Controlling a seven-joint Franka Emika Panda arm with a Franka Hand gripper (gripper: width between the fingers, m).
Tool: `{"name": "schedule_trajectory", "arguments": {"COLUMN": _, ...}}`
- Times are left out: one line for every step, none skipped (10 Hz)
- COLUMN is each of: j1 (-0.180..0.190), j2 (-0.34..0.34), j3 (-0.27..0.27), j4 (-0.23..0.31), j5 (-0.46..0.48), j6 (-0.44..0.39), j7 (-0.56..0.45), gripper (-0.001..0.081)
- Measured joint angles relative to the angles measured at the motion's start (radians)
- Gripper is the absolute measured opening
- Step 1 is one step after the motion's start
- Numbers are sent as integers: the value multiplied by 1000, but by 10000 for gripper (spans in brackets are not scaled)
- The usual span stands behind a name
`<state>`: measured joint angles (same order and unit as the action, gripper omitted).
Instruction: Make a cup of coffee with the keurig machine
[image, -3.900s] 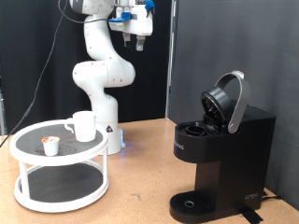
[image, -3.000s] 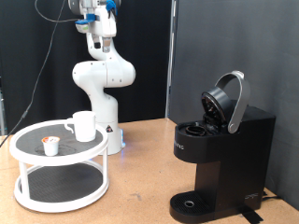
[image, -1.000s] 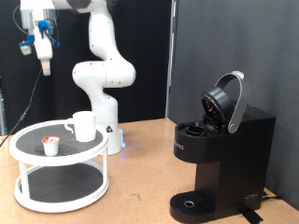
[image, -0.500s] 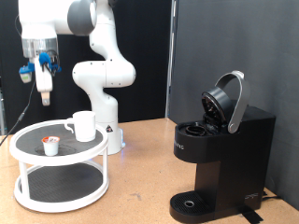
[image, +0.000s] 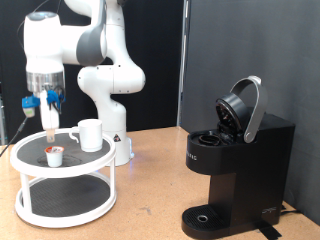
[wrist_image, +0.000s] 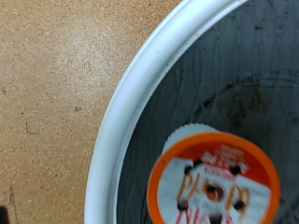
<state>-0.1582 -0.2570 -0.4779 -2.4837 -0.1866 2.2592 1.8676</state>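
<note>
The robot's fingertips are above the small pod's orange-brown top (image: 54, 149) (wrist_image: 215, 185) and don't reach the pod's sides yet, so the gripper should go lower first and then close on the pod.
The white mug (image: 89, 135) stands on the top shelf of a round white two-tier stand (image: 30, 185) at the exterior view's left. A small white pod with an orange-brown top (image: 54, 155) sits beside the mug, and shows in the lower part of the wrist view (wrist_image: 217, 185). My gripper (image: 50, 130) hangs straight above the pod, a little over it, with nothing seen between its fingers. The black keurig machine (image: 235, 165) stands at the exterior view's right with its lid raised. The gripper's fingers do not show in the wrist view.
The stand's white rim (wrist_image: 131, 121) curves across the wrist view over the brown table (wrist_image: 56, 93). The white robot base (image: 112, 85) stands behind the stand. A black backdrop is behind everything.
The arm has swung from high above the middle over to the exterior view's left and come down, so the gripper now hangs just above the pod. Mug, pod and machine have not moved.
</note>
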Motion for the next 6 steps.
{"name": "schedule_trajectory", "arguments": {"j1": 0, "j2": 15, "j3": -2, "j4": -14, "j5": 0, "j6": 29, "j7": -5, "gripper": 734}}
{"name": "schedule_trajectory", "arguments": {"j1": 0, "j2": 27, "j3": -5, "j4": -25, "j5": 0, "j6": 47, "j7": -12, "gripper": 734}}
{"name": "schedule_trajectory", "arguments": {"j1": 0, "j2": 31, "j3": -7, "j4": -37, "j5": 1, "j6": 59, "j7": -19, "gripper": 734}}
{"name": "schedule_trajectory", "arguments": {"j1": 0, "j2": 31, "j3": -8, "j4": -48, "j5": 1, "j6": 65, "j7": -25, "gripper": 734}}
{"name": "schedule_trajectory", "arguments": {"j1": 0, "j2": 31, "j3": -8, "j4": -56, "j5": 3, "j6": 68, "j7": -33, "gripper": 734}}
{"name": "schedule_trajectory", "arguments": {"j1": 0, "j2": 31, "j3": -8, "j4": -64, "j5": 6, "j6": 74, "j7": -38, "gripper": 734}}
